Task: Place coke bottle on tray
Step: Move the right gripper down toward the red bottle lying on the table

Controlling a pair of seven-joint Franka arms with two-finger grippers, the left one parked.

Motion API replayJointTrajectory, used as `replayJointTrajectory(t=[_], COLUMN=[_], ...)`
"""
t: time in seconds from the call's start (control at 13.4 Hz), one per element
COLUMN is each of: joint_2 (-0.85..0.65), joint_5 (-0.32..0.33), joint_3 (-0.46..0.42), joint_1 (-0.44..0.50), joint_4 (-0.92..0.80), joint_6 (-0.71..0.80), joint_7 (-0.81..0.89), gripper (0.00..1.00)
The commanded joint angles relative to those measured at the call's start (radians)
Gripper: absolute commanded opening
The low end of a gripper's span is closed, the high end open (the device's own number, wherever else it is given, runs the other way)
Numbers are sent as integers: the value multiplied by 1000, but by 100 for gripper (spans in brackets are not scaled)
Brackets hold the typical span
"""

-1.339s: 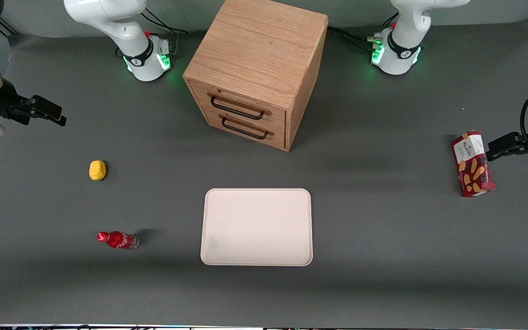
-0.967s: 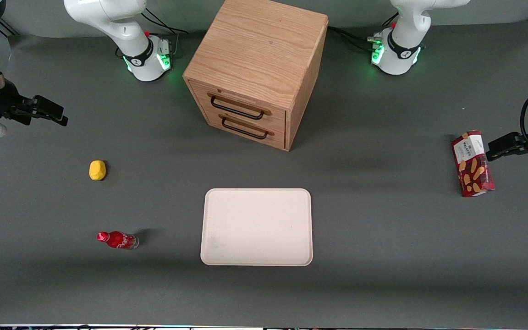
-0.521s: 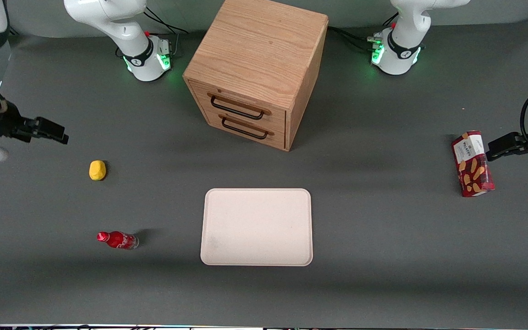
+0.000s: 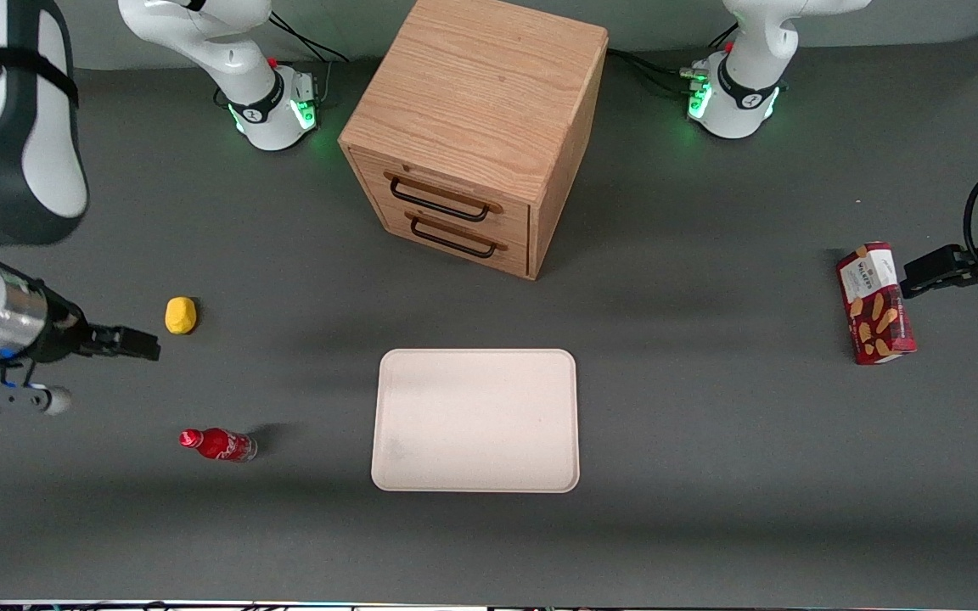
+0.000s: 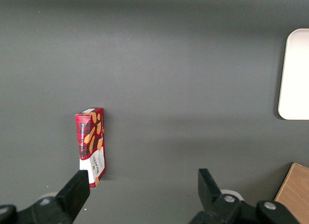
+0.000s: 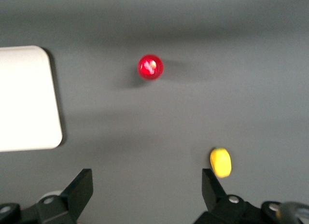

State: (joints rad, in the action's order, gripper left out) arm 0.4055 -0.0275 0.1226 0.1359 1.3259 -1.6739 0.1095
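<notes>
I need to grab the coke bottle by its cap end (image 4: 192, 438) with my right gripper next. Then I can put the bottle on the tray (image 4: 476, 420).
The coke bottle (image 4: 217, 444) is a small red bottle standing upright on the dark table, beside the tray at the working arm's end. The right wrist view shows its red cap (image 6: 150, 67) from above. The tray (image 4: 476, 420) is pale cream, flat and bare; two corners show in the right wrist view (image 6: 29, 98). My right gripper (image 4: 148, 344) hangs open and empty above the table, between the yellow lump and the bottle and farther from the front camera than the bottle. Its fingers stand wide apart in the right wrist view (image 6: 147, 178).
A small yellow lump (image 4: 181, 315) lies close by the gripper, also seen in the right wrist view (image 6: 220, 162). A wooden drawer cabinet (image 4: 476, 136) stands farther from the front camera than the tray. A red snack box (image 4: 875, 303) lies toward the parked arm's end.
My right gripper has moved nearer to the front camera, past the yellow lump toward the bottle. The bottle, tray and other things have not moved.
</notes>
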Motion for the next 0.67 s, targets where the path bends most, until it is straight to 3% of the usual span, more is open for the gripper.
replayJointTrajectory(t=[0.0, 0.15, 0.6], joint_2=[76, 114, 214], joint_5=[-37, -63, -62], joint_3=[-12, -12, -11], joint_1=[-19, -19, -27], joint_4=[-51, -44, -36], joint_6=[-44, -93, -225], joint_7=[-30, -36, -91], gripper=[100, 100, 100])
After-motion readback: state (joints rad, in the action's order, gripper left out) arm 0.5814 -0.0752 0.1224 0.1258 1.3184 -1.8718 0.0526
